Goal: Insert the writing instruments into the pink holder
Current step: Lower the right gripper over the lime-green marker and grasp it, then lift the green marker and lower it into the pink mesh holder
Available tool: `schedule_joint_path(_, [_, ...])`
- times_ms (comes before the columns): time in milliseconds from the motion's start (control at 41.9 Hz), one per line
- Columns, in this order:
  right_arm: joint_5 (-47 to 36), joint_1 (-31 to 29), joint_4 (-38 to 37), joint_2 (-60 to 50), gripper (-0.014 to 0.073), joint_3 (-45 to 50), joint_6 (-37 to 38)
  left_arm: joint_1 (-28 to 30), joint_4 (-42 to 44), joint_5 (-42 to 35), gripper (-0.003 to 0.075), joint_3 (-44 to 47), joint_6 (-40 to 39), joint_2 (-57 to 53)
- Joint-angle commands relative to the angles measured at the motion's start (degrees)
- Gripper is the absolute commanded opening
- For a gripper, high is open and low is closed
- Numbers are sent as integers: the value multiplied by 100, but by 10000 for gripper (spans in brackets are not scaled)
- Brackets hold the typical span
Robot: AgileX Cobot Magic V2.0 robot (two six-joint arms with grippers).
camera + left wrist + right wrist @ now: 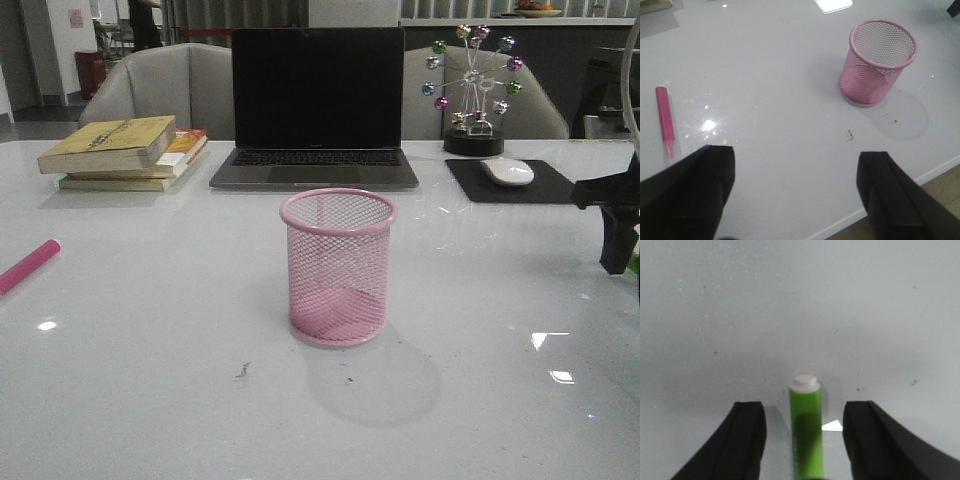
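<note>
The lime green pen (806,432) is between my right gripper's open fingers, which are past the pen's whitish end (805,383), so my right gripper should close on the pen now.
The pink wire-mesh holder (338,267) stands upright and empty in the middle of the table, also seen in the left wrist view (878,62). The magenta pen (28,266) lies flat on the left of the table. The lime green pen (806,432) with its whitish end lies on the table between the fingers of my open right gripper (805,427), not touched by either finger. In the front view the right gripper (619,245) hangs at the far right edge, a sliver of green beside it. My left gripper (796,172) is open and empty, near the front table edge.
An open laptop (316,106) stands behind the holder. A stack of books (125,151) lies at the back left. A white mouse (508,171) on a black pad and a ferris-wheel ornament (473,95) sit at the back right. The table's front edge (900,195) runs close to the left gripper.
</note>
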Motion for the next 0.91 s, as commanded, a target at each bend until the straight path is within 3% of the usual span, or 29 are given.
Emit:
schedule_joint_path(0, [48,-40,-55,-224,467,-214,-63,-48,-39,-400,562,-191,1,-21])
schedule_joint_path(143, [55,-40,-55,-217,437,-213,-63,-48,-39,-400,562,-191,1,-21])
schedule_joint_path(358, [59,-40,-55,-236,187,-213,-63,-48,-39,-400,562,-191,1,-21])
schedule_joint_path(573, [-82,24,252,-696,151,-137,-63,-48,-39,-400,562,-191,1,-21])
schedule_joint_path(668, [-624,211,345,-1241,151,203,-63,-48,-39,-400,563,-191,1,-21])
schedule_joint_path(883, [-3005,1171,495,-2952,151,1667,-63,-48,-39,-400,562,-191,1,-21])
